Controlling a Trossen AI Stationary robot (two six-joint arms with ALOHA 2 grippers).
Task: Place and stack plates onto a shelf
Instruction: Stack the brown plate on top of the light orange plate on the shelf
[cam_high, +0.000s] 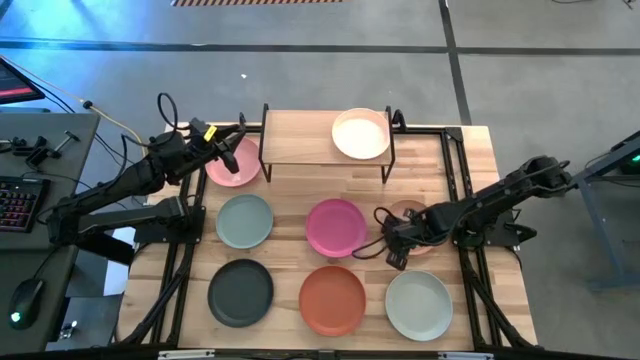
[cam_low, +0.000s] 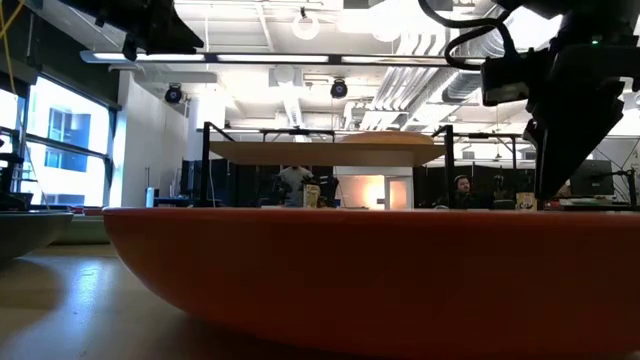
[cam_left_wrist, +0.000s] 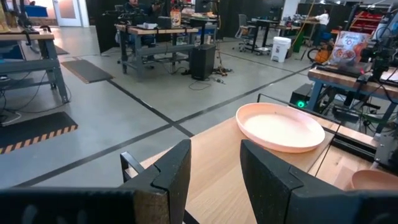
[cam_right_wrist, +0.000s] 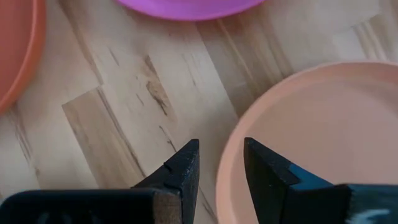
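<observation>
I should next grab the peach-tan plate by its rim (cam_right_wrist: 227, 163) with my right gripper to stack it onto the shelf.
The shelf (cam_high: 325, 140) stands at the table's far middle with the cream plate (cam_high: 361, 133) on its right half. The light pink plate (cam_high: 232, 168), sage green plate (cam_high: 244, 220), magenta plate (cam_high: 336, 227), peach-tan plate (cam_high: 412, 214), charcoal plate (cam_high: 240, 292), terracotta plate (cam_high: 332, 299) and mint-white plate (cam_high: 419, 304) lie flat on the tabletop. My left gripper (cam_left_wrist: 214, 177) is open and empty at the shelf's left end, above the pink plate. My right gripper (cam_right_wrist: 221, 165) is open, low over the peach-tan plate's near-left rim (cam_right_wrist: 227, 180), with one finger outside the rim and one over the plate.
The shelf's black legs (cam_high: 264, 150) stand close to my left gripper. The magenta plate (cam_right_wrist: 186, 6) and the terracotta plate (cam_right_wrist: 15, 56) lie close beside my right gripper. Black frame rails (cam_high: 455, 170) run along the table's sides. In the low view the terracotta plate (cam_low: 380, 285) fills the foreground.
</observation>
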